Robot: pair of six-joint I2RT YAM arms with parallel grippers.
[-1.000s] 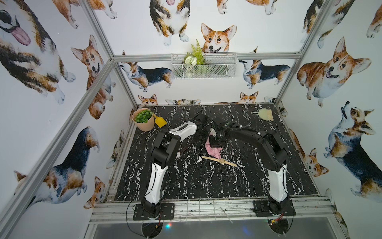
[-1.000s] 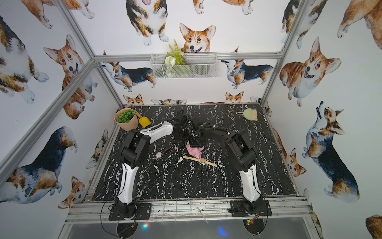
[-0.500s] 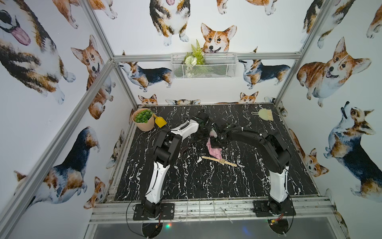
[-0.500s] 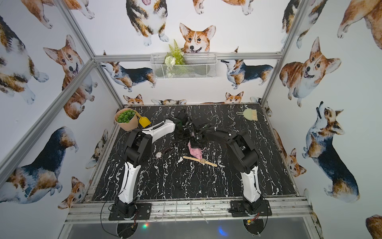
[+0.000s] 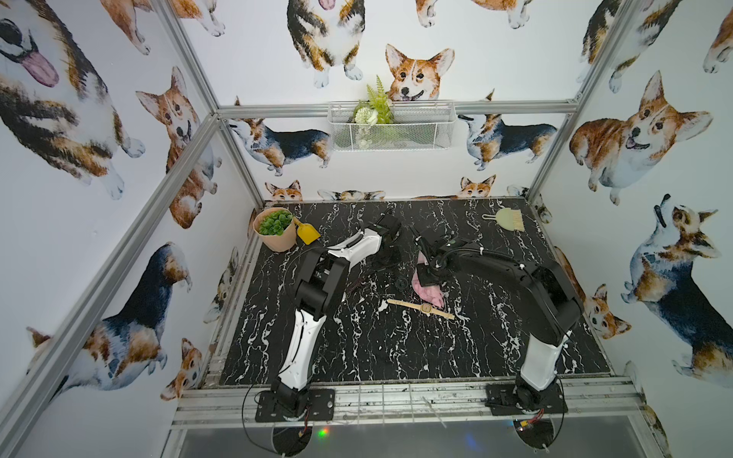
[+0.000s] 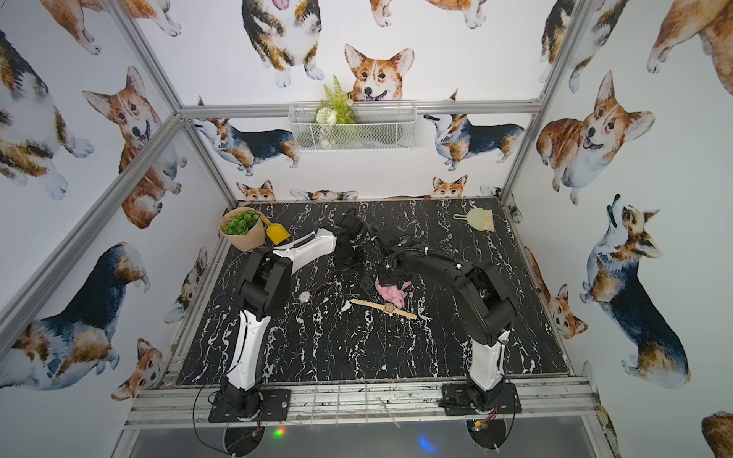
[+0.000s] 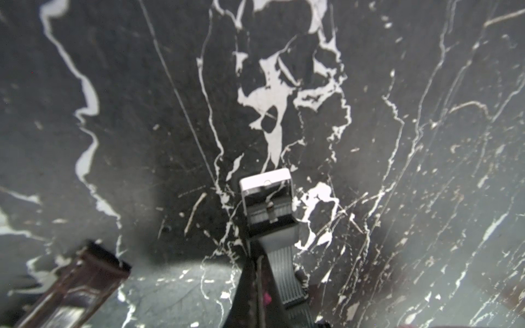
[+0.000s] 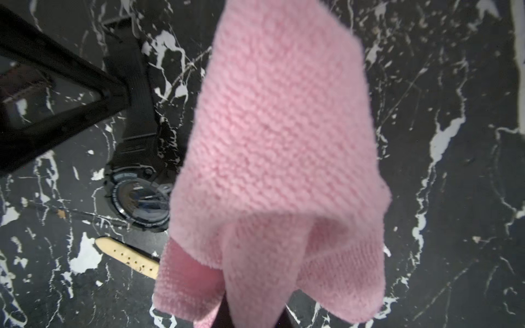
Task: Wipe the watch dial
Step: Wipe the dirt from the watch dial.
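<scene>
The cloth hangs beside the mostly uncovered dial and would drop there if opened now. For now my right gripper should continue to hold the pink cloth (image 5: 427,291) and move about 7 cm across, over the black watch, and about 2 cm down before letting go.
A black watch lies mid-table, its dial (image 5: 401,283) (image 6: 365,282) (image 8: 139,198) face up. My left gripper (image 5: 386,257) (image 7: 255,286) is shut on its ribbed black strap (image 7: 279,272), whose silver buckle (image 7: 265,181) points away from the fingers. My right gripper (image 5: 428,273) (image 8: 250,318) is shut on a pink cloth (image 5: 427,291) (image 6: 390,292) (image 8: 278,142). The cloth hangs down just right of the dial and hides the dial's right edge in the right wrist view; I cannot tell whether it touches the dial.
A gold watch with a tan strap (image 5: 426,308) (image 8: 127,255) lies in front of the cloth. A silver-dial watch on a brown strap (image 6: 304,296) (image 7: 71,284) lies to the left. Plant pot (image 5: 275,230) and yellow scoop (image 5: 307,233) stand back left, a brush (image 5: 509,219) back right.
The right arm has drawn the pink cloth a little to the right and toward the front, off the black watch. The left arm has stayed put on the strap.
</scene>
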